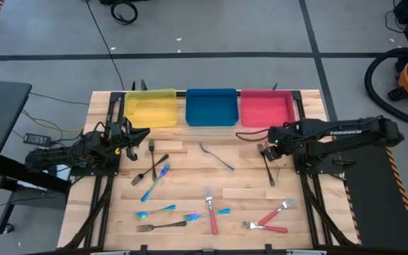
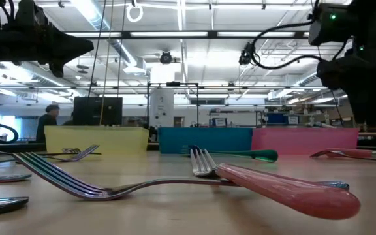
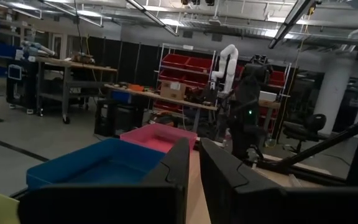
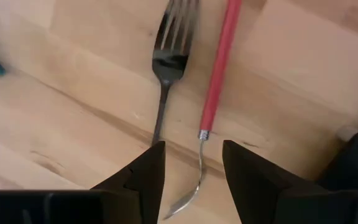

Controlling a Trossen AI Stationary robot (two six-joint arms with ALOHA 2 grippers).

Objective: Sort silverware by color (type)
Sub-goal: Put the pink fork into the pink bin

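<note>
My right gripper grabs the red-handled utensil by its handle [image 4: 207, 118] beside the silver collar next, to sort it into the red tray.
The silverware lies scattered on the wooden table [image 1: 190, 166]: dark pieces [image 1: 217, 156], iridescent blue ones [image 1: 156, 185] and red-handled ones [image 1: 275, 212]. My right gripper [image 4: 191, 168] points down, open, over the table's right side. Below it lie a dark fork [image 4: 166, 59] and a red-handled utensil [image 4: 219, 68] side by side; the utensil's silver end [image 4: 188, 193] shows between the fingers, untouched. My left gripper [image 3: 194, 162] is shut with only a slit between its fingers. It hangs level over the table's left side [image 1: 144, 134] and points across the table toward the right arm.
A yellow tray [image 1: 149, 108], a blue tray [image 1: 211, 106] and a red tray [image 1: 266, 108] stand in a row at the table's far edge. In the low view a red-handled fork [image 2: 286, 189] rests across an iridescent fork [image 2: 77, 179] near the front edge.
</note>
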